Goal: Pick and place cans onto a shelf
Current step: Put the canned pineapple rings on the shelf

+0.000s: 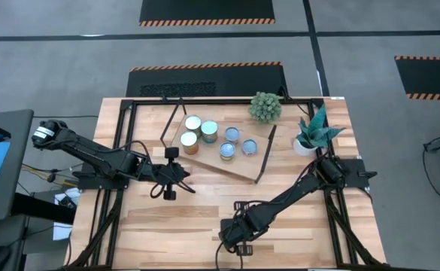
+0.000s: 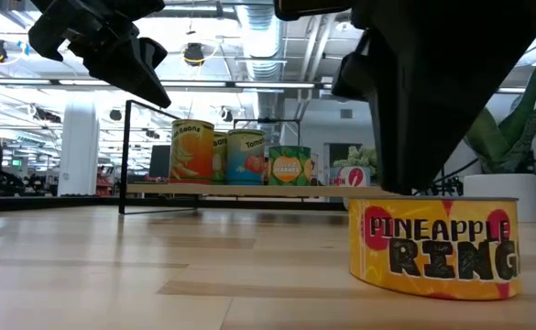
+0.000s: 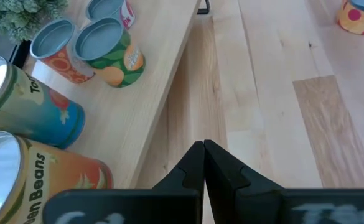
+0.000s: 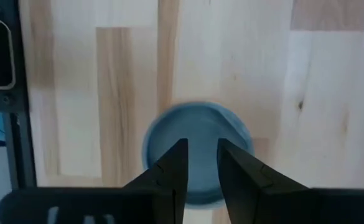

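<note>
My right gripper should add the last can, the one with the blue-grey top, to the shelf, so it needs to grab that can by its top rim (image 4: 197, 106) next.
Several cans (image 1: 210, 129) stand upright on the light wood shelf (image 1: 204, 161) at the table's far middle; they also show in the low view (image 2: 192, 150) and the left wrist view (image 3: 107, 50). One more short can, labelled pineapple rings (image 2: 432, 247), stands on the table near the front edge; its blue-grey top (image 4: 197, 134) shows in the right wrist view. My right gripper (image 4: 201, 155) hangs just above that top, pointing down, its fingers a narrow gap apart. I cannot tell whether it touches the can. My left gripper (image 3: 204, 155) is shut and empty, above the table beside the shelf's near edge.
A white pot with a green plant (image 1: 304, 145) stands at the far right, and a round green plant (image 1: 265, 107) stands behind the shelf. The shelf rests on thin black rod legs (image 2: 125, 156). A black frame edge (image 4: 7, 124) runs beside the pineapple can.
</note>
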Controlling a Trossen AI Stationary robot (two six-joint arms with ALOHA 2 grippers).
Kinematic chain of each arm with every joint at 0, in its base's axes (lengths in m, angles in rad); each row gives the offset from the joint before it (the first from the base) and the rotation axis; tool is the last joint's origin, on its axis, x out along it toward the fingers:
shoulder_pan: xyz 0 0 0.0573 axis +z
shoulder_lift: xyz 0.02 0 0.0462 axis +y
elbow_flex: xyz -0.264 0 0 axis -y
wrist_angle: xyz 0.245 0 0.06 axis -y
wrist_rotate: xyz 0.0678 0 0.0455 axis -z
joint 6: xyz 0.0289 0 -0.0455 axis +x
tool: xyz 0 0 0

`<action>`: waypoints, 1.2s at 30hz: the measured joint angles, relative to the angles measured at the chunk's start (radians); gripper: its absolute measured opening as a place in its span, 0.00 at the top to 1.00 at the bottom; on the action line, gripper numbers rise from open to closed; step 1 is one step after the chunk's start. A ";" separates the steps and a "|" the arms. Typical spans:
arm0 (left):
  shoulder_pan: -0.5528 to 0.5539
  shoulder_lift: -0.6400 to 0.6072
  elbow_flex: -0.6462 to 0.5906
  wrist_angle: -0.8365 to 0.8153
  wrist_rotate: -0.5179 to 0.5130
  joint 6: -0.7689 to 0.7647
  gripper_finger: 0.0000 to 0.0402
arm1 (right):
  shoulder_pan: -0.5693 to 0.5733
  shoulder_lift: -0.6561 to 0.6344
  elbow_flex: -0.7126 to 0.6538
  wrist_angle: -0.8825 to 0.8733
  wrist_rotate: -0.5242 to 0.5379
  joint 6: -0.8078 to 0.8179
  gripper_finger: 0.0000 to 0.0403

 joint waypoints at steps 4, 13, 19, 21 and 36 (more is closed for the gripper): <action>0.000 0.000 0.000 0.000 0.000 0.000 1.00 | -0.011 -0.004 0.000 -0.047 0.035 0.000 0.73; 0.000 0.000 0.000 0.000 0.000 0.000 1.00 | -0.034 0.002 0.000 -0.086 0.071 0.000 0.73; 0.000 0.000 0.000 0.000 -0.001 0.007 1.00 | -0.024 0.002 0.000 -0.064 0.051 0.001 0.73; 0.000 0.000 0.000 0.000 -0.001 0.011 1.00 | -0.017 0.002 0.000 -0.064 0.045 0.003 0.73; 0.000 0.000 0.000 0.001 -0.001 0.014 1.00 | -0.015 0.072 0.007 -0.035 0.054 0.000 0.74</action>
